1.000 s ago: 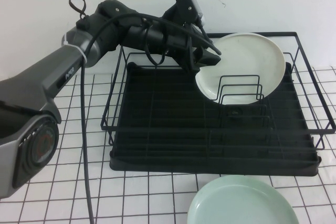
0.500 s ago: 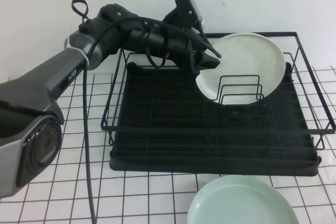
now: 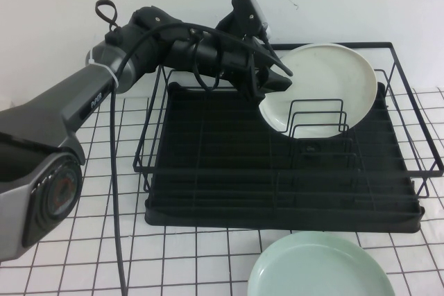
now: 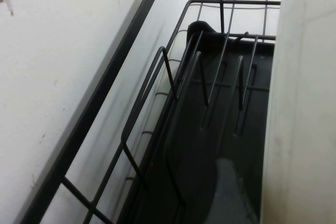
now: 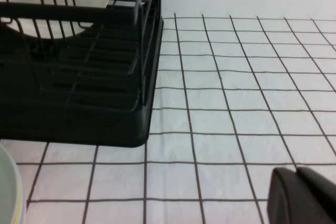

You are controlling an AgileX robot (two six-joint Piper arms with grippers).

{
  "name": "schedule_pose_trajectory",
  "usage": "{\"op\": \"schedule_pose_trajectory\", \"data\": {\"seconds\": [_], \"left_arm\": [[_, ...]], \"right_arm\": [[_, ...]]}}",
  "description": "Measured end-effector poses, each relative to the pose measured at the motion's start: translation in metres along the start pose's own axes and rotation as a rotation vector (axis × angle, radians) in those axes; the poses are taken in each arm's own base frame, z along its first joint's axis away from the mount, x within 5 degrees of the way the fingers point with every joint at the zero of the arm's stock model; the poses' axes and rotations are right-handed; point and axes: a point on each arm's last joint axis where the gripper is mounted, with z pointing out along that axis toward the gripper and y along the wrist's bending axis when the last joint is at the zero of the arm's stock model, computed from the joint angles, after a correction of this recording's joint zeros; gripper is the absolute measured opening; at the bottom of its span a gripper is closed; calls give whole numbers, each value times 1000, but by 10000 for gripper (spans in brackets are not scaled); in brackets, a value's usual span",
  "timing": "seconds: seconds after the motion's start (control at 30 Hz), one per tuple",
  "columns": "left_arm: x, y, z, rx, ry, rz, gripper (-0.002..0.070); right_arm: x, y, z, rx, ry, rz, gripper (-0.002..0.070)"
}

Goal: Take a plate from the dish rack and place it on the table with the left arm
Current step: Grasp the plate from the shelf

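Note:
I need to grab the plate next with my left gripper by its bare upper rim, because wire loops crowd the lower part of the off-white plate [image 3: 326, 81].
The off-white plate [image 3: 326, 81] stands upright in the wire loops at the back right of the black dish rack [image 3: 208, 164]. My left gripper [image 3: 284, 76] reaches in from the left and sits at the plate's left rim, fingers open, one on each side of the edge. In the left wrist view the plate's face [image 4: 304, 103] fills one side, and a dark gap separates it from one grey finger [image 4: 231, 195]. My right gripper [image 5: 302, 195] is shut and empty, low over the white grid cloth table [image 5: 236, 103]; it does not show in the high view.
A pale mint-green plate [image 3: 319, 268] lies flat on the table in front of the rack, and its edge shows in the right wrist view [image 5: 6, 192]. The rack's wire rim [image 4: 105, 93] and a white wall run close behind the left gripper. Bare cloth [image 3: 104, 171] lies left of the rack.
My left gripper has moved slightly down, then held still. The plate has not moved.

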Motion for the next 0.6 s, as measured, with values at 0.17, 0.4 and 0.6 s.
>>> {"op": "schedule_pose_trajectory", "data": {"seconds": [0.17,0.4,0.6], "left_arm": [[0,0,0,4,-5,-4,395],[-2,0,-1,8,-27,-25,182],[-1,6,-6,-20,-30,-69,97]], "right_arm": [[0,0,0,0,0,0,-1],[0,0,0,0,0,0,-1],[0,0,0,0,0,0,-1]]}}
